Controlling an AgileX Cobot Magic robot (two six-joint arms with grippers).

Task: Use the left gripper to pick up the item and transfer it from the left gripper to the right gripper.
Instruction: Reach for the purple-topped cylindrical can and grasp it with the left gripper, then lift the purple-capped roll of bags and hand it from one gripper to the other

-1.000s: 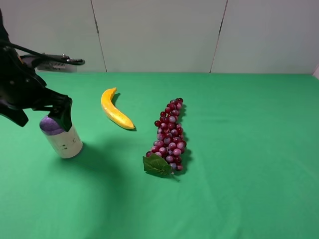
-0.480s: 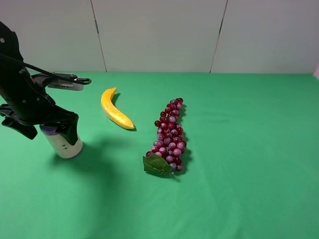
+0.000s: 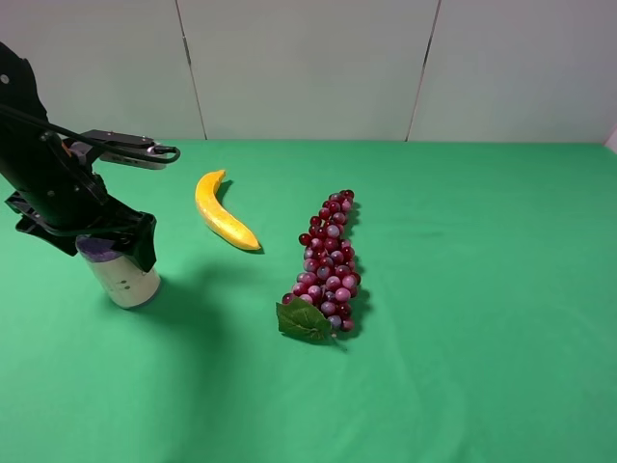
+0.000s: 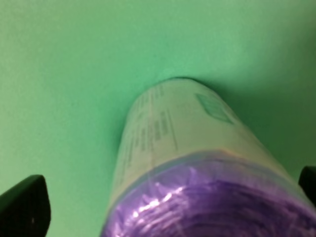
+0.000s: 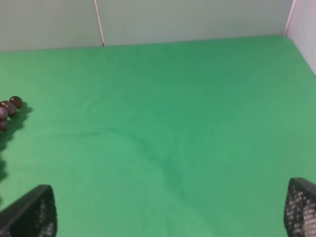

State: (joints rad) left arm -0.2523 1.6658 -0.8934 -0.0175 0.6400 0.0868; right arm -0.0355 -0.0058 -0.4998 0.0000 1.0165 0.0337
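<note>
My left gripper's fingers straddle the purple top (image 3: 97,249) and are down beside the cream label (image 3: 129,284), so it is now time to close on the roll.
The item (image 3: 125,280) stands upright on the green cloth at the left, purple crinkled top up, cream label with small print. It fills the left wrist view (image 4: 173,143). My left gripper (image 3: 96,241) hangs over its top, open, with one black finger (image 3: 145,246) down beside the purple end. In the left wrist view the left gripper (image 4: 163,197) has a fingertip (image 4: 22,207) standing clear of the roll on one side, the other just at the frame's edge. My right gripper (image 5: 165,210) is open and empty over bare cloth; it is out of the high view.
A yellow banana (image 3: 224,212) lies right of the roll. A bunch of red grapes (image 3: 330,260) with a green leaf lies mid-table; its end shows in the right wrist view (image 5: 7,111). A pale panel wall (image 3: 308,68) bounds the table's back.
My left gripper has come down and a little to the right, so its fingers now straddle the roll's purple top. The roll, banana and grapes have not moved.
</note>
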